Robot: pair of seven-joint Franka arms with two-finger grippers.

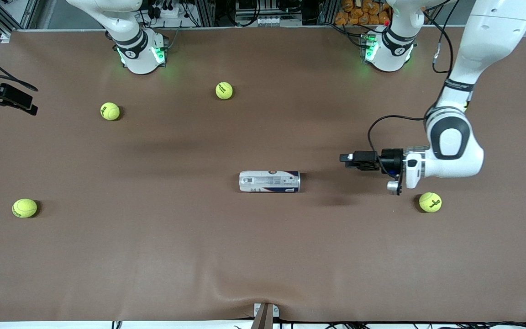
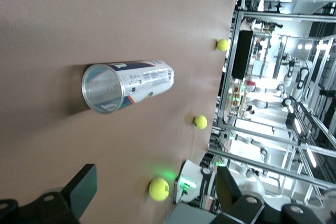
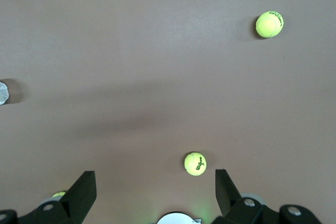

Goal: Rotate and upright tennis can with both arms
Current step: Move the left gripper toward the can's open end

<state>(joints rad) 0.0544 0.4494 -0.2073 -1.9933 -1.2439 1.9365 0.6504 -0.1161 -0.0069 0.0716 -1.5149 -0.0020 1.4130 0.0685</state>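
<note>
The robot's left gripper needs to rotate and upright the tennis can point(image 1: 269, 181), so next it needs to take hold of the can by the rim of its opening point(image 1: 298, 181).
The tennis can point(image 1: 269, 181) lies on its side in the middle of the brown table, its long axis running between the two arms' ends. In the left wrist view the tennis can point(image 2: 126, 85) shows its open metallic-rimmed mouth. My left gripper point(image 1: 346, 160) is held level and low over the table, pointing at the can's end toward the left arm, a short gap away. Its fingers point(image 2: 84, 184) are open and empty. My right gripper point(image 3: 155, 192) is at the left edge of the front view, high over the table, open and empty. The can's end point(image 3: 2, 93) shows at the edge of the right wrist view.
Several yellow-green tennis balls lie loose: one point(image 1: 430, 202) just under the left arm's wrist, one point(image 1: 224, 90) and one point(image 1: 110, 111) near the right arm's base point(image 1: 139, 55), one point(image 1: 24, 208) at the right arm's end. My black right gripper juts in at that end.
</note>
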